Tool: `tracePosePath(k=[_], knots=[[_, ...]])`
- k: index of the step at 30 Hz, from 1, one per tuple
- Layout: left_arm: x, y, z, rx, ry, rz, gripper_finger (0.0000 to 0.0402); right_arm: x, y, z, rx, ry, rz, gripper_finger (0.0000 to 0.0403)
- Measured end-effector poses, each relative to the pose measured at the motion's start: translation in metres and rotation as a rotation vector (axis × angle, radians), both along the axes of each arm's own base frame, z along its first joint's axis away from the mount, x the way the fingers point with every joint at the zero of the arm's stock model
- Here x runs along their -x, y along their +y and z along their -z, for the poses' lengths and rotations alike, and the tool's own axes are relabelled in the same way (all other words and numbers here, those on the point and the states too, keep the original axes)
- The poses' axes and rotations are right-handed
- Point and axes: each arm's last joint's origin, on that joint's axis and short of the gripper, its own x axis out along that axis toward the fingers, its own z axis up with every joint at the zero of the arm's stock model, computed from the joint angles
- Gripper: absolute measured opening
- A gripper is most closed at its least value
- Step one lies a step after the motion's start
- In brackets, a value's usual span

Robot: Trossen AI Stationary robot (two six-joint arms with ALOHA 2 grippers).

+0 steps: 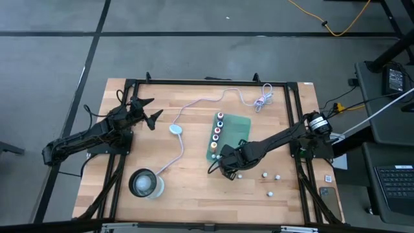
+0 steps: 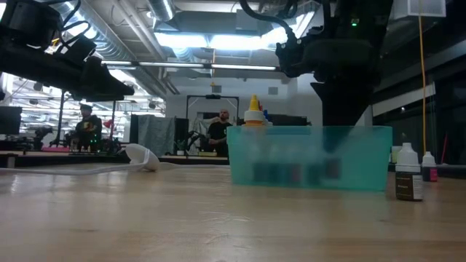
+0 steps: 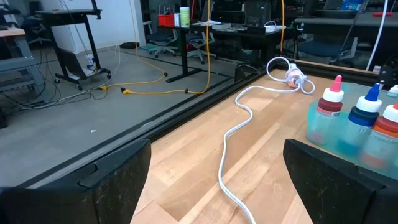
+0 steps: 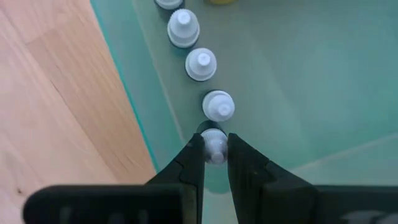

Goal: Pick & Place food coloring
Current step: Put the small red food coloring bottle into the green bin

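Observation:
The bottle's dark base (image 4: 209, 126) reaches the bottom of the tray, and the bottle's cap is level with the next bottle's cap. The bottle would stand, so I should open my right gripper now.
A green tray (image 1: 236, 129) in the middle of the table holds a row of food coloring bottles (image 1: 218, 129) along its left wall. In the right wrist view they show as white caps (image 4: 201, 64). My right gripper (image 4: 216, 155) points steeply down over the right end of another row (image 1: 218, 160), along the tray's near wall, and is shut on one white-capped bottle. Four more small bottles (image 1: 264, 174) stand loose on the wood to the right of it. My left gripper (image 1: 146, 110) waits open at the far left, level above the table, holding nothing. My right gripper pinches the bottle's white cap (image 4: 216, 142) between its two fingertips, coming from above and pointing steeply down. The bottle stands upright in line with the row, just inside the tray's near wall.
A pale-blue puck (image 1: 175, 129) on a white cable lies left of the tray. The cable runs to a round glass container (image 1: 145, 184) at the near left and to a coiled end (image 1: 262, 101) at the far side. A dark-filled bottle (image 2: 408, 173) stands beside the tray.

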Motion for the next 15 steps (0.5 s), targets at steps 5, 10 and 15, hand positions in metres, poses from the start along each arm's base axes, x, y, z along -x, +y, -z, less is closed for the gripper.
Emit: tracePosePath(k=[5, 10, 15], knots=[[0.0, 0.0, 0.0001, 0.0, 0.001, 0.0, 0.0361, 0.0002, 0.0, 0.0, 0.0, 0.002, 0.001, 0.0074], [0.0, 0.0, 0.0, 0.0, 0.0, 0.0, 0.0361, 0.0004, -0.0001, 0.0001, -0.005, 0.005, 0.001, 0.0094], [0.0, 0.0, 0.0, 0.0, 0.0, 0.0, 0.0361, 0.0003, 0.0, 0.0001, -0.006, 0.005, 0.001, 0.009]])
